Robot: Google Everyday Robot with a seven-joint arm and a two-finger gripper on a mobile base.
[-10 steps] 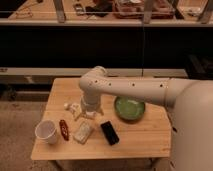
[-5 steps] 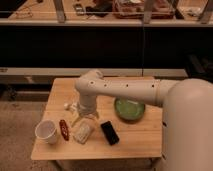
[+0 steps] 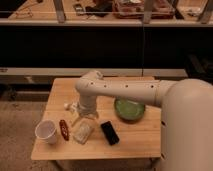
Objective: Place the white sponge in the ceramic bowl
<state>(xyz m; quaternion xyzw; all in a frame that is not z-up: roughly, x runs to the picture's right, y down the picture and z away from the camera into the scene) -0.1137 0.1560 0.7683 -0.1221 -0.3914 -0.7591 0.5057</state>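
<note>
The white sponge (image 3: pixel 83 133) needs to go in the ceramic bowl (image 3: pixel 129 109). My gripper should pick up the sponge by one of its narrow ends next.
The white sponge (image 3: pixel 83 133) lies flat on the wooden table (image 3: pixel 140 137), left of centre near the front. The ceramic bowl (image 3: pixel 129 109), green inside, stands to its right on the right half of the table. My gripper (image 3: pixel 84 120) hangs from the white arm, points down just above the sponge's far end, and is open. It holds nothing. The bowl is about a hand's width right of the gripper.
A white cup (image 3: pixel 46 131) stands at the table's front left. A red object (image 3: pixel 64 129) lies between cup and sponge. A black flat object (image 3: pixel 110 132) lies right of the sponge. Small white pieces (image 3: pixel 66 105) lie left of the gripper. A dark counter runs behind.
The arm has swung a little left and forward, and the gripper has come down closer over the sponge. The objects on the table have not moved.
</note>
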